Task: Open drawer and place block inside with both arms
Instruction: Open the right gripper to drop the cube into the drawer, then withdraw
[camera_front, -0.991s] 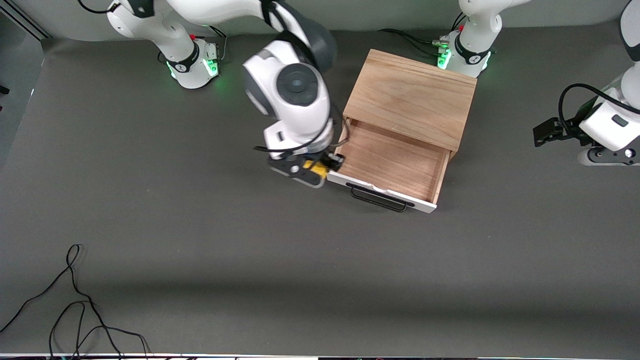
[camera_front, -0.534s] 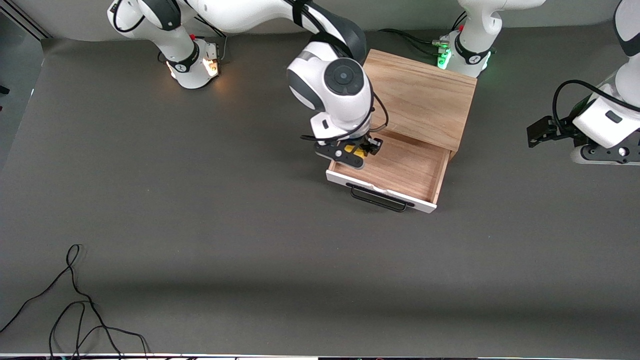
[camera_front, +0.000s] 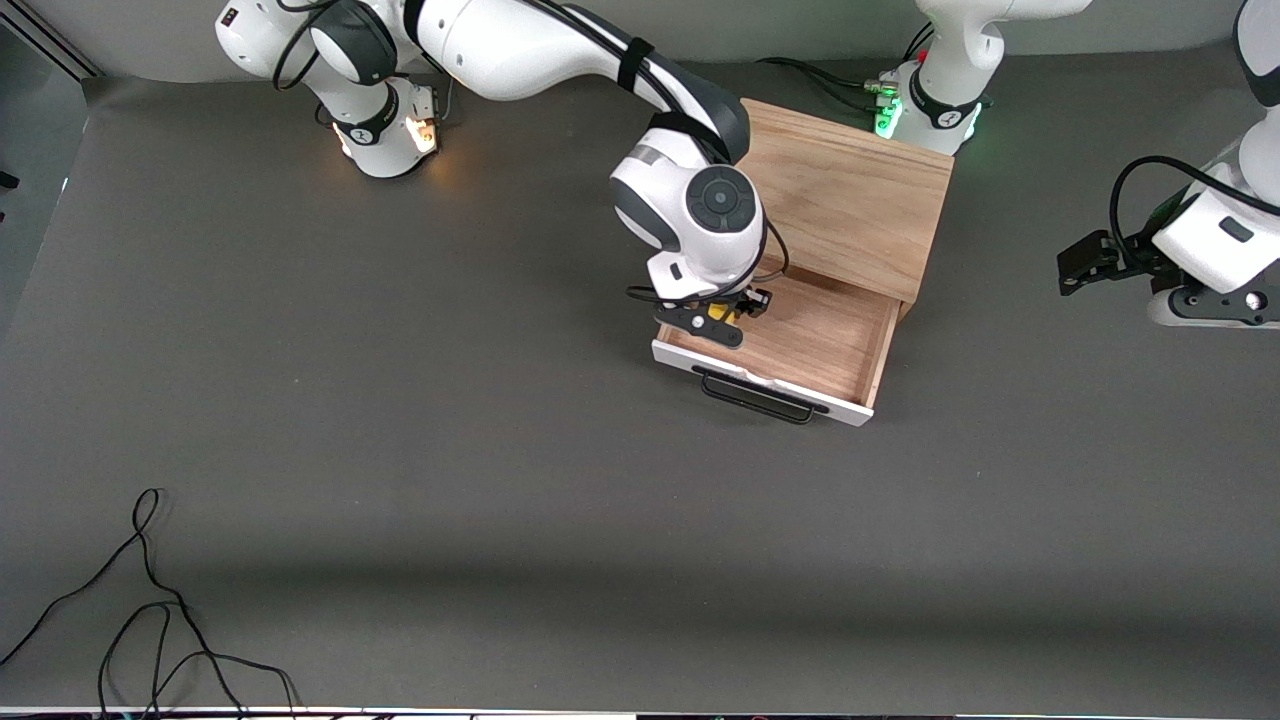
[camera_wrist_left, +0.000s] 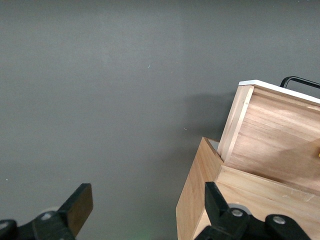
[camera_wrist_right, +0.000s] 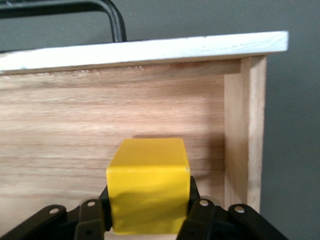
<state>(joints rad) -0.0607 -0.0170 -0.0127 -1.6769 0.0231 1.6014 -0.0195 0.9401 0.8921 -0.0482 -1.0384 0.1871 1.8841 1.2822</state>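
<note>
The yellow block (camera_front: 719, 311) (camera_wrist_right: 148, 185) is low over the drawer's bottom, inside the drawer's sides, so the robot's right gripper needs to open now.
The drawer (camera_front: 790, 345) is pulled out of the light oak box (camera_front: 830, 190), its white front and black wire handle (camera_front: 755, 400) toward the front camera. My right gripper (camera_front: 722, 312) is shut on the yellow block (camera_front: 719, 311) and holds it over the drawer's inside, at the corner nearest the right arm's end. In the right wrist view the block (camera_wrist_right: 148, 185) sits between the fingers above the wood floor, near the white front panel (camera_wrist_right: 145, 50). My left gripper (camera_front: 1090, 262) is open and empty, waiting at the left arm's end of the table; its fingers (camera_wrist_left: 75, 210) stand wide apart.
A black cable (camera_front: 150, 610) lies looped on the grey table near the front edge at the right arm's end. The box's side and the drawer's side wall (camera_wrist_left: 260, 135) show in the left wrist view.
My right gripper has carried the block from beside the drawer's front corner to over the drawer's inside and lowered it. The left arm has barely shifted.
</note>
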